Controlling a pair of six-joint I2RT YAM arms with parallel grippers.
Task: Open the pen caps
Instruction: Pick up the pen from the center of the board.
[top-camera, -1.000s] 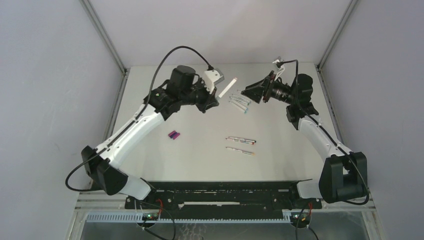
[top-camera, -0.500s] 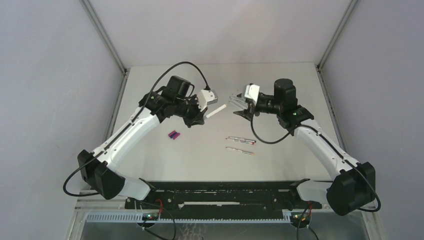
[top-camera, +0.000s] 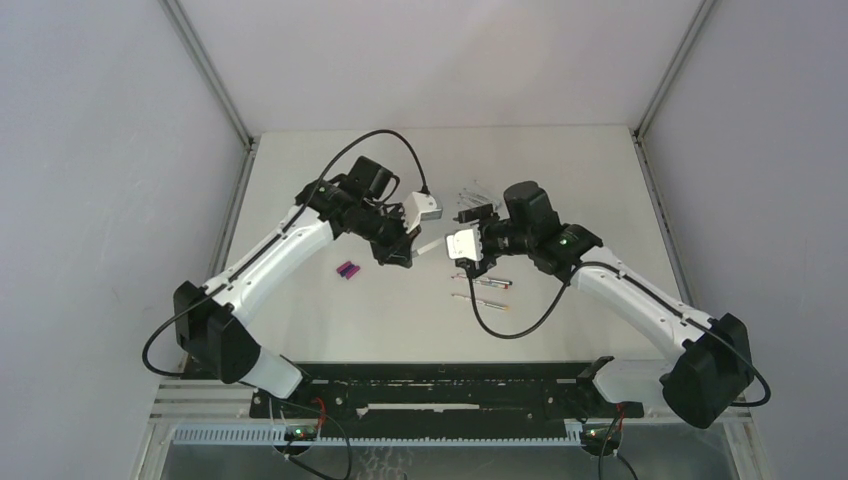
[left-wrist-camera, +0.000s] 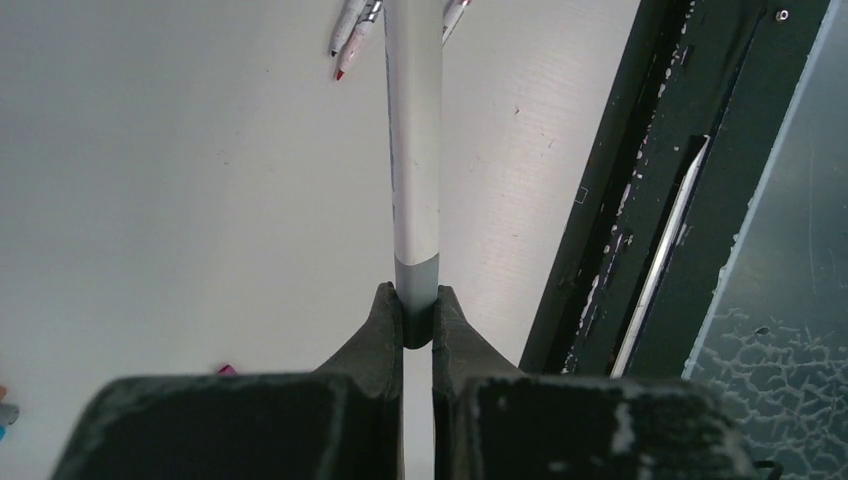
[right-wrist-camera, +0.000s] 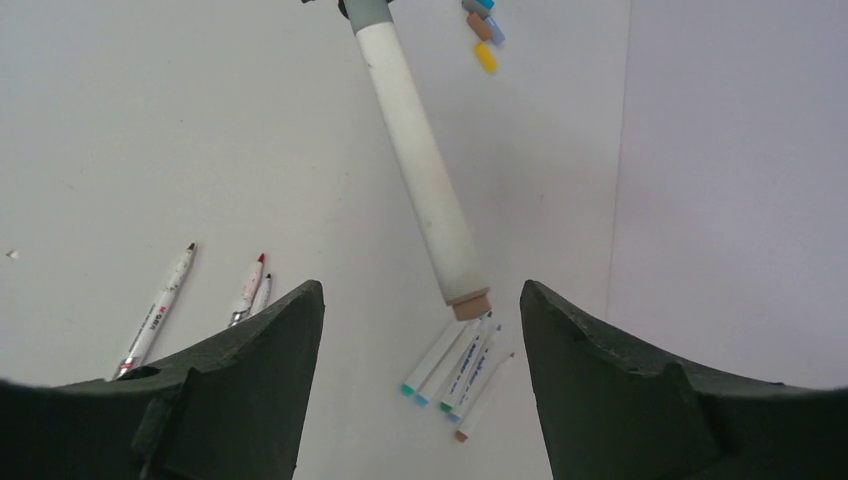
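Only the pen's tan tip is between my right gripper's fingers, short of its white body, so they should move toward the body before closing.
My left gripper is shut on the grey end of a white pen, which it holds out level towards the right. In the left wrist view the fingers pinch that grey end and the barrel runs straight away from them. My right gripper stands open facing the pen's free end. The pen's tan tip lies between the right fingers, touching neither. Loose pen caps, purple and magenta, lie on the table below the left gripper, and several show in the right wrist view.
Several white pens lie in a bunch under the held pen's tip, also at the back of the table. More pens lie below the right gripper, another nearer. The black front rail borders the table.
Both arms have come together at the table's middle. The left carried the pen nearer and slightly to the left. The right swung in from the back right and its jaws spread wider.
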